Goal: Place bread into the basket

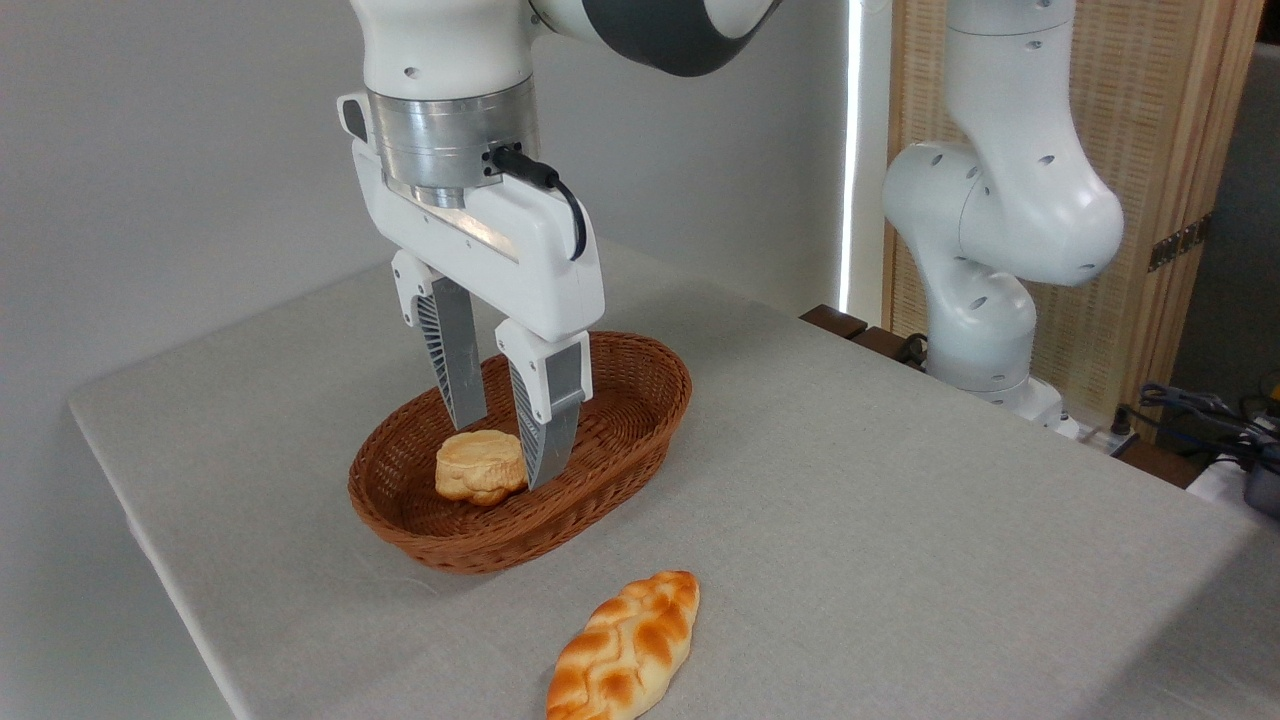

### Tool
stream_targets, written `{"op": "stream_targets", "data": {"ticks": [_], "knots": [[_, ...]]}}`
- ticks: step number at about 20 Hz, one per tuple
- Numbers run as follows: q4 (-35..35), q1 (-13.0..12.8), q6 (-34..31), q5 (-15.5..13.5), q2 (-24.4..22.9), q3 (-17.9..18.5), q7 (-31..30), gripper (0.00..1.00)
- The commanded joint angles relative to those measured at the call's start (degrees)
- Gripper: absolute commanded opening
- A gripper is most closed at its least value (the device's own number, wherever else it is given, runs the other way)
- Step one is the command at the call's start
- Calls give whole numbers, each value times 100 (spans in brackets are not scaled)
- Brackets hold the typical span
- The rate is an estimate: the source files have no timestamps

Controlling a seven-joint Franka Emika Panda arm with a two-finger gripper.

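Note:
The braided loaf will go into the wicker basket [610,475], so my gripper will grab it by its plump middle [624,644] next.
The bread [625,650], a golden-orange braided loaf, lies on the grey table in front of the basket, near the front edge. The oval reddish-brown wicker basket [610,475] sits mid-table. A small round pale-golden bun [478,466] rests inside its left half. My gripper [505,455] hangs straight down into the basket, open, with its fingers straddling the bun. The left finger ends just above and behind the bun, while the right fingertip overlaps the bun's right edge. I cannot tell whether it touches. The braided loaf lies well clear of the gripper.
The grey cloth-covered table [900,520] stretches right of the basket. The arm's white base [985,330] stands at the back right edge. Cables and dark gear [1215,420] lie far right, off the table. A wooden screen [1150,150] stands behind.

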Motion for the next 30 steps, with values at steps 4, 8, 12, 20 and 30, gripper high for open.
{"op": "stream_targets", "data": {"ticks": [4,8,12,20,30], "knots": [[38,-6,-226,-110,-76,83,-39,100],[29,-6,-235,-110,-76,74,-39,100],[29,-6,-243,-110,-76,74,-39,100],[38,-6,-243,-102,-76,92,-21,100],[-6,21,-278,-58,47,215,259,100]]}}
